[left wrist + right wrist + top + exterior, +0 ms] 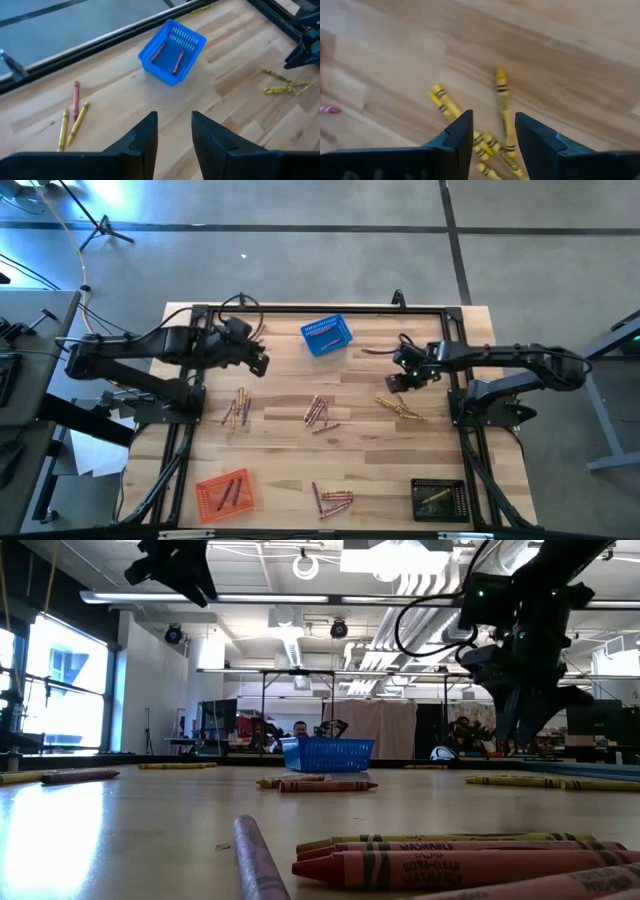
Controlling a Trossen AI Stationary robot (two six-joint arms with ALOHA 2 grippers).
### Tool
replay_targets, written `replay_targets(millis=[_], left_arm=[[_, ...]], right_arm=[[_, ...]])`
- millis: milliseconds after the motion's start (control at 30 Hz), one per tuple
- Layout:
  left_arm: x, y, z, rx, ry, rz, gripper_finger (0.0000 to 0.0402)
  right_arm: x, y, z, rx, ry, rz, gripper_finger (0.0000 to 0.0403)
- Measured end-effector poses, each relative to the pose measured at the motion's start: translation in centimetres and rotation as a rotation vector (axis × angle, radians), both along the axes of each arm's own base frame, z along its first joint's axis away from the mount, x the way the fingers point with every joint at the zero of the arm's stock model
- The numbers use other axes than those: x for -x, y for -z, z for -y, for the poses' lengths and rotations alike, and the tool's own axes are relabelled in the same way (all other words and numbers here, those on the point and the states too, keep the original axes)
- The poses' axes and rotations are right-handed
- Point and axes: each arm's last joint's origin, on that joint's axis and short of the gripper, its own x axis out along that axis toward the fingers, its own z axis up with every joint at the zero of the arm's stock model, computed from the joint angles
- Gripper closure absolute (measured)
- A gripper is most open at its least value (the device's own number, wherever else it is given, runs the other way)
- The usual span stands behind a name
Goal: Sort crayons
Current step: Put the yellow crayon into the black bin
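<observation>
My right gripper should next grab the yellow crayon by its flat back end. Then it can sort it into the black basket.
Crayons lie flat on the wooden table in loose groups: a yellow group at the right, a mixed group in the middle, one at the left and one near the front edge. My right gripper is open just above and a little beyond the yellow crayons, which show between and beyond its fingers. In the low view it hangs clear of the table. My left gripper is open and empty, high over the far left of the table. It faces the blue basket.
The blue basket at the far middle holds two red crayons. An orange basket with crayons stands at the front left. A black basket with a yellow crayon stands at the front right. A dark frame rail runs along the table's far edge.
</observation>
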Motion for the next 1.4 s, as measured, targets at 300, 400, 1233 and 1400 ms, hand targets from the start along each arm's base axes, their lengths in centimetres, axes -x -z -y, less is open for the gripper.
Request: replay_targets(millis=[300, 400, 1233, 1400], left_arm=[[-0.1, -0.3, -2.5, -0.016, 0.074, -0.021, 0.0298], [-0.2, -0.5, -3.3, -0.012, 0.105, -0.006, 0.0298], [0.1, -1.1, -6.3, -0.056, 0.158, 0.038, 0.0298], [0.2, -1.1, -6.6, -0.051, 0.148, 0.040, 0.0298]], right_arm=[[-0.7, 0.9, -1.0, 0.018, -0.012, -0.058, 0.0270], [-1.1, 1.8, -1.2, 0.000, -0.015, -0.104, 0.0270], [-2.3, 4.8, -1.2, -0.056, 0.081, -0.235, 0.0387], [-2.6, 4.3, -1.1, -0.056, 0.083, -0.224, 0.0383]])
